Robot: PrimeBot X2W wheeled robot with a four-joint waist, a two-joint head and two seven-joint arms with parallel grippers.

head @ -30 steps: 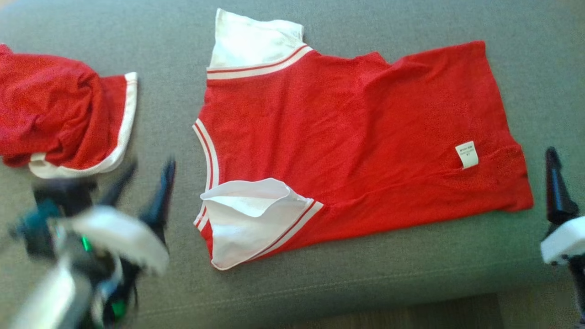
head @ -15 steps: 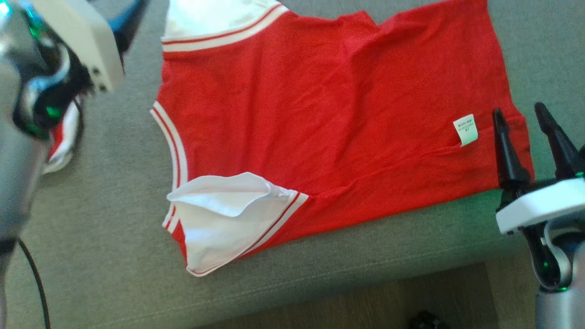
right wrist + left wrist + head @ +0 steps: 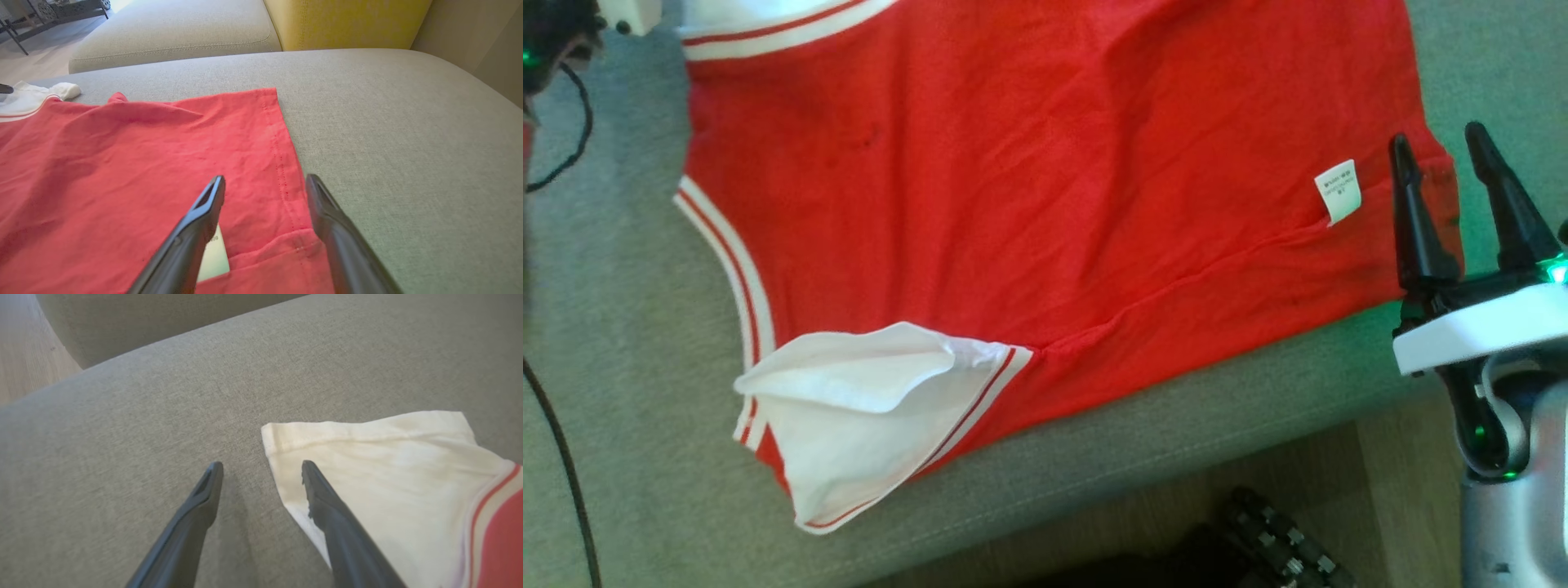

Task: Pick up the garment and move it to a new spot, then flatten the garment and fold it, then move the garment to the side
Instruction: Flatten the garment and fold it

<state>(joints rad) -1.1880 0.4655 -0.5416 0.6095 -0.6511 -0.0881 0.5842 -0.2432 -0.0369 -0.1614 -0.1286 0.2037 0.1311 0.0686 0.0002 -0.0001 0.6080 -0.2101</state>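
Note:
I will next grab the white sleeve by its hemmed corner (image 3: 274, 440) with my left gripper, as the cloth edge is free there. The sleeve lies spread flat on the cushion.
The red garment (image 3: 1029, 163), with white sleeves and striped trim, lies spread on the grey sofa cushion (image 3: 621, 343). Its near sleeve (image 3: 866, 408) is folded over itself by the cushion's front edge. My right gripper (image 3: 1437, 139) is open and hovers over the hem corner, just right of the white label (image 3: 1339, 189). In the right wrist view its fingers (image 3: 196, 228) straddle the stitched hem of the garment (image 3: 122, 163). My left gripper (image 3: 261, 463) is open just above the cushion. Its right finger overlaps the corner of the far white sleeve (image 3: 388, 465).
The cushion's front edge (image 3: 1176, 457) drops to a wooden floor (image 3: 1380, 457) where a dark treaded part (image 3: 1266, 539) shows. A black cable (image 3: 564, 147) hangs at the left. A yellow backrest (image 3: 347, 20) and another grey cushion (image 3: 171, 28) lie beyond.
The head camera has shifted, putting the second red garment at the left out of view. My left arm moved from the front left to the far sleeve. My right gripper came in over the hem corner.

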